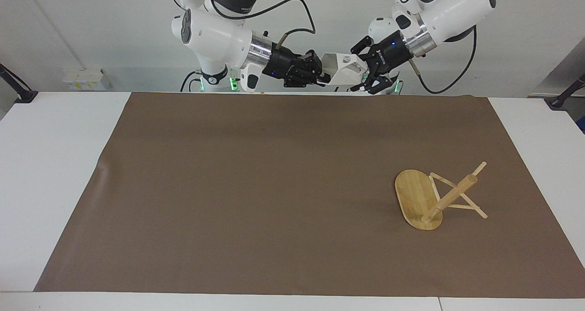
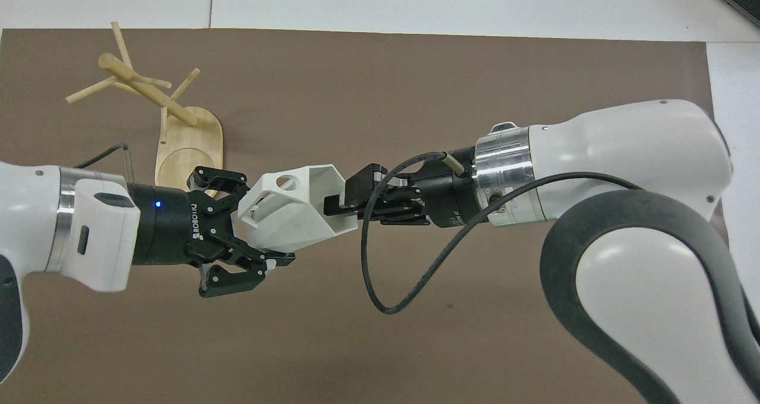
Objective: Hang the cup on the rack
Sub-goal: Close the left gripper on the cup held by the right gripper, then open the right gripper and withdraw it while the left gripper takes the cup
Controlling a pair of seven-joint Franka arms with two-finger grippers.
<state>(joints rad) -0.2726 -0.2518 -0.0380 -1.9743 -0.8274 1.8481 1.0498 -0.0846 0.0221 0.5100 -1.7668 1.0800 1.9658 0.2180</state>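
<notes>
My right gripper should finish opening and back away from the cup's rim next, since my left gripper already holds the cup by its base end [image 2: 257, 226].
The white faceted cup [image 1: 343, 67] is held sideways in the air between the two arms, over the middle of the mat. My right gripper [image 1: 322, 75] is opening at the cup's rim wall, with one finger inside the mouth, as the overhead view [image 2: 333, 205] shows. My left gripper [image 1: 362, 71] is closed on the cup, its fingers gripping the base end of the cup [image 2: 294, 211]. The bamboo rack [image 1: 429, 199] stands upright on the mat toward the left arm's end, its post rising from the flat base and pegs clear of the mat; it also shows in the overhead view [image 2: 178, 136].
A brown mat [image 1: 274, 187] covers most of the white table [image 1: 55, 164]. A black cable [image 2: 380, 273] loops down from the right wrist. The rack is the only thing standing on the mat.
</notes>
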